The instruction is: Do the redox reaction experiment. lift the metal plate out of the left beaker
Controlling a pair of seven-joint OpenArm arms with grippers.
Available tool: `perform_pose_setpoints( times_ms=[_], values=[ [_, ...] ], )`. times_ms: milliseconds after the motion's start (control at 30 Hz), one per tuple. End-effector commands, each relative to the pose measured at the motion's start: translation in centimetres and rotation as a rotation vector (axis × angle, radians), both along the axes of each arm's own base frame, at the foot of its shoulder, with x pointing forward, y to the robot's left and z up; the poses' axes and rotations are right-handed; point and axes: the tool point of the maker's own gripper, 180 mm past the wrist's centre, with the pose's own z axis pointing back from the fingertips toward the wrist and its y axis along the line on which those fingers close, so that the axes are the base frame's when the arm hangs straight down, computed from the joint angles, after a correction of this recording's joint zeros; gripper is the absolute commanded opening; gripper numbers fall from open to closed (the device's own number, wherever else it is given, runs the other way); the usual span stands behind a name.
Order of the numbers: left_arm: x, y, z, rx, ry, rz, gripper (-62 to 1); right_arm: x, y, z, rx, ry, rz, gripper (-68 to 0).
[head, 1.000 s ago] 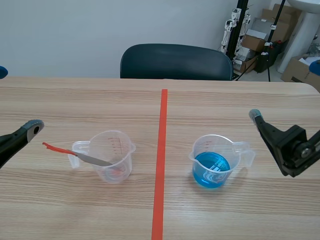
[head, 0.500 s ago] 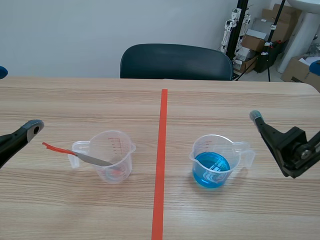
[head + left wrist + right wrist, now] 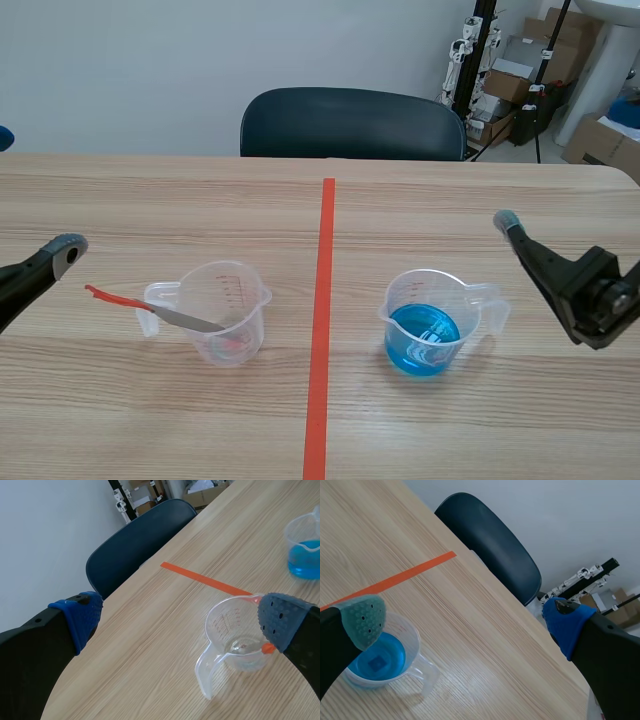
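Note:
The beaker's sides surround the plate's lower part, so my right gripper will grab its top end [image 3: 158, 310] next, over the beaker's rim.
The left beaker [image 3: 222, 312] is clear plastic and stands left of the red tape line. A thin metal plate [image 3: 188, 320] with a red end [image 3: 108, 296] leans in it, sticking out over the rim toward the left. My left gripper [image 3: 35, 195] is open, left of the beaker and apart from the plate. In the left wrist view the beaker [image 3: 235, 640] lies ahead of the open gripper [image 3: 180, 620], and only a red bit of the plate [image 3: 268, 648] shows beside one pad. My right gripper [image 3: 568, 165] is open, right of the blue beaker [image 3: 428, 325].
The blue beaker [image 3: 377, 662] holds blue liquid with a square piece at its bottom and lies near my right gripper [image 3: 465, 620]. A dark chair [image 3: 350, 125] stands behind the table's far edge. Boxes and stands [image 3: 520, 80] fill the back right corner.
The right gripper has risen slightly. The left gripper, both beakers and the plate have stayed where they were.

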Motion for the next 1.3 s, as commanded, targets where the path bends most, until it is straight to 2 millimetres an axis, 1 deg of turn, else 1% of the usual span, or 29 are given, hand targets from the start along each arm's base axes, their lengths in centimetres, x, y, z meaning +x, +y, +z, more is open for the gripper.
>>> perform_pose_setpoints(
  times_ms=[0,333,533,600,700,800,933,1133,1200,1267],
  values=[
    [0.1,-0.2,0.8,-0.018,-0.023,-0.005,1.4,0.0,0.8,0.7,-0.011,-0.022,0.050,0.4],
    [0.1,-0.1,0.7,-0.014,-0.019,-0.002,1.4,-1.5,3.6,-0.7,-0.080,0.034,0.228,0.4],
    [0.3,0.2,-0.2,0.018,0.016,0.020,1.4,-2.8,5.3,-1.1,-0.053,0.046,0.319,0.4],
    [0.4,0.5,-0.9,0.043,0.043,0.037,1.4,-3.2,5.7,-1.3,-0.033,0.046,0.351,0.4],
    [0.3,1.3,-2.5,0.096,0.107,0.078,1.4,-3.6,6.2,-1.5,-0.006,0.038,0.392,0.4],
    [-0.5,1.9,-3.5,0.112,0.147,0.096,1.4,-3.5,6.4,-1.9,0.010,0.035,0.413,0.4],
    [-1.2,3.1,-3.5,0.097,0.151,0.137,1.4,-2.9,6.8,-2.7,0.014,0.039,0.427,0.4],
    [-2.4,5.6,-3.6,0.054,0.149,0.250,1.4,-2.3,7.9,-3.8,0.027,0.050,0.465,0.4],
    [-3.2,6.4,-4.1,0.027,0.160,0.284,1.4,-2.3,8.5,-4.1,0.034,0.054,0.486,0.4],
    [-4.2,7.1,-5.1,0.008,0.190,0.324,1.4,-2.5,9.3,-4.5,0.042,0.064,0.511,0.4]
  ],
)
